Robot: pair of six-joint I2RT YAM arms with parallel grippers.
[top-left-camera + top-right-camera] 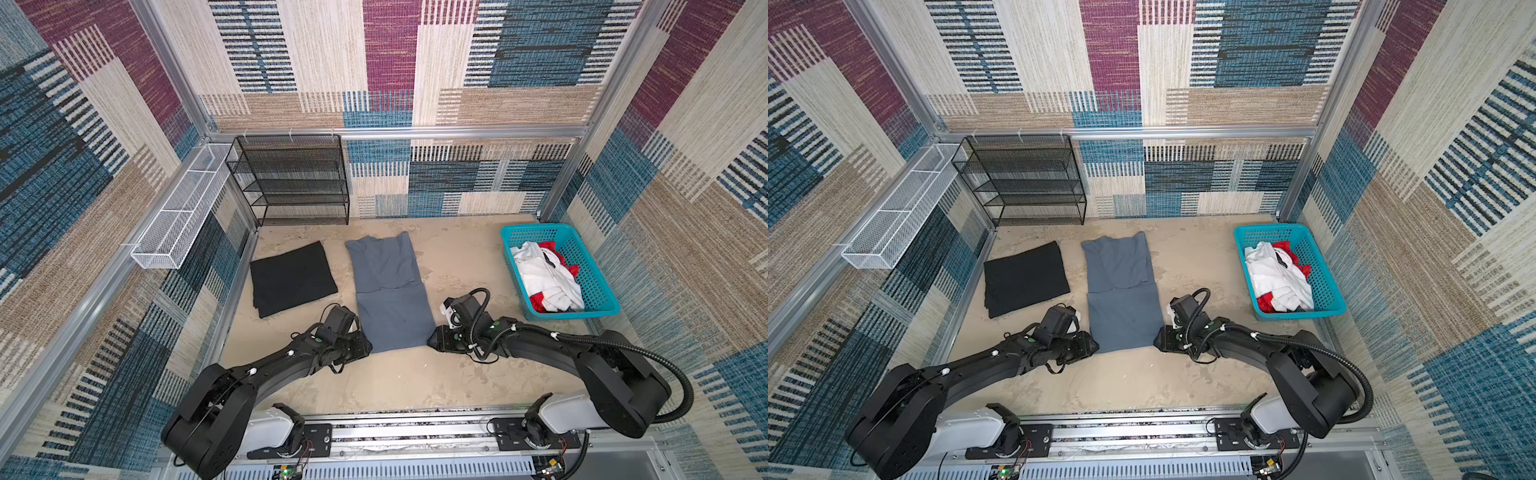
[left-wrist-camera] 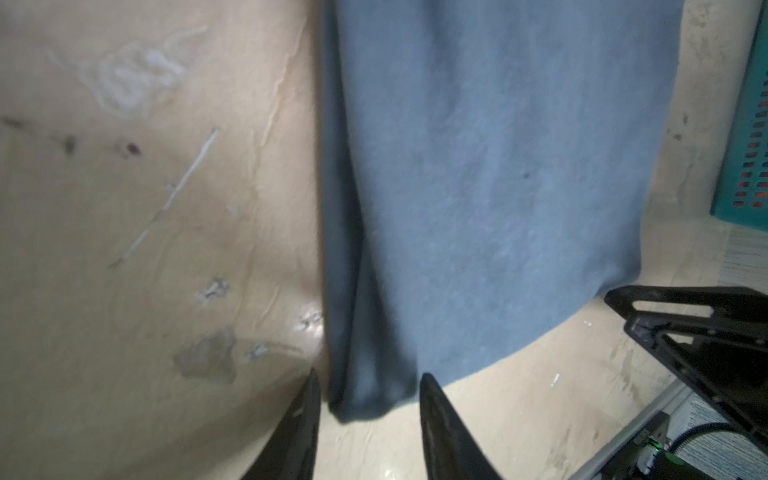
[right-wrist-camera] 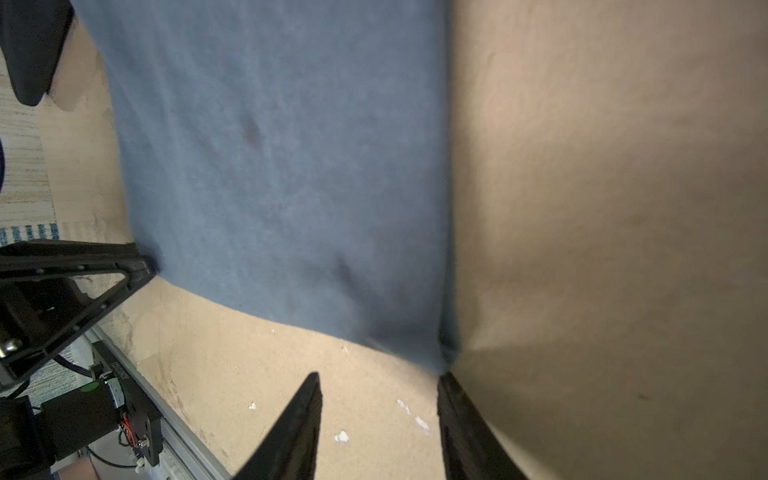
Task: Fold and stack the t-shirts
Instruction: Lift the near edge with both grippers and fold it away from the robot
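Note:
I will grab the slate blue-grey t-shirt [image 1: 390,291] with my right gripper next, by its near corner [image 1: 432,344], opposite my left gripper's corner. That will fold the t-shirt's near end evenly.
The slate blue-grey t-shirt [image 1: 390,291] [image 1: 1123,291] lies flat mid-table as a long narrow strip. My left gripper [image 1: 362,347] [image 1: 1094,345] sits low at its near left corner. In the left wrist view that gripper [image 2: 370,374] is open, with the bunched corner of the shirt [image 2: 498,166] between the fingers, untouched. My right gripper [image 1: 432,338] [image 1: 1156,338] [image 3: 378,375] is open at the near right corner of the shirt [image 3: 291,166], with only bare table between its fingers. A folded black t-shirt [image 1: 291,278] [image 1: 1025,278] lies to the left.
A turquoise basket [image 1: 573,313] [image 1: 1304,313] at the right holds a crumpled white t-shirt [image 1: 544,278] and a red one [image 1: 538,302]. A black mesh shelf rack [image 1: 291,178] stands at the back left. A white wire tray [image 1: 183,212] hangs on the left wall.

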